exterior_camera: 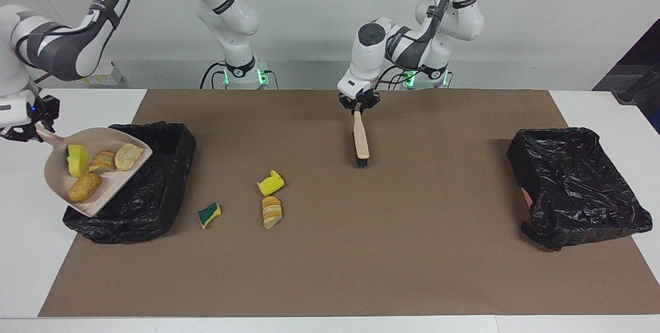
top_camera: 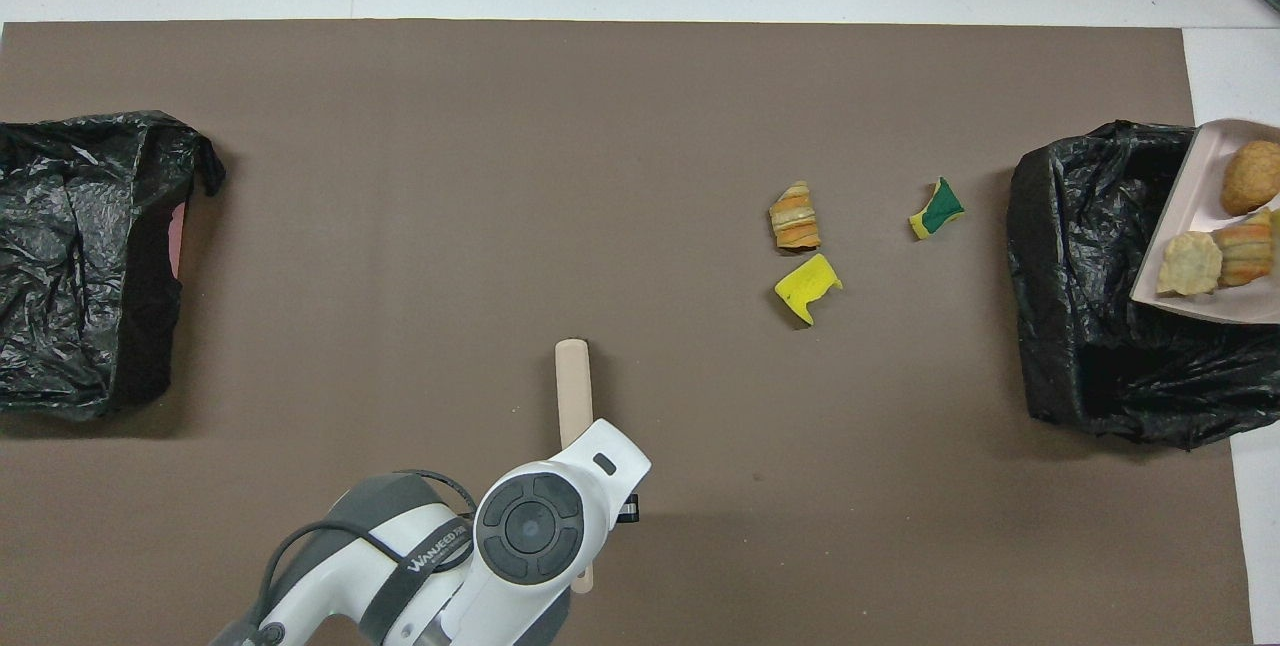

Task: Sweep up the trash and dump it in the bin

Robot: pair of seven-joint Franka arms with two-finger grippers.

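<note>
The beige brush (top_camera: pixel 573 388) lies low on the brown mat, so the left gripper needs to open.
My right gripper (exterior_camera: pixel 35 126) is shut on the handle of the beige dustpan (exterior_camera: pixel 116 181), which hangs tilted over the black-lined bin (exterior_camera: pixel 149 188) at the right arm's end of the table. In the pan lie a yellow sponge (exterior_camera: pixel 77 160) and three bread lumps (exterior_camera: pixel 85 187). More trash lies on the mat: a yellow sponge piece (exterior_camera: pixel 270 183), a layered bread lump (exterior_camera: pixel 271 212) and a green-and-yellow sponge (exterior_camera: pixel 209 214). My left gripper (exterior_camera: pixel 357 107) is shut on the brush (exterior_camera: pixel 361 139), whose bristles rest on the mat. The overhead view shows the dustpan (top_camera: pixel 1190 211), the bin (top_camera: pixel 1100 326) and the brush (top_camera: pixel 573 391).
A second black-lined bin (exterior_camera: pixel 575 183) stands at the left arm's end of the table. The brown mat (exterior_camera: pixel 361 261) covers the middle, with white table around it. The left arm's wrist covers its gripper in the overhead view.
</note>
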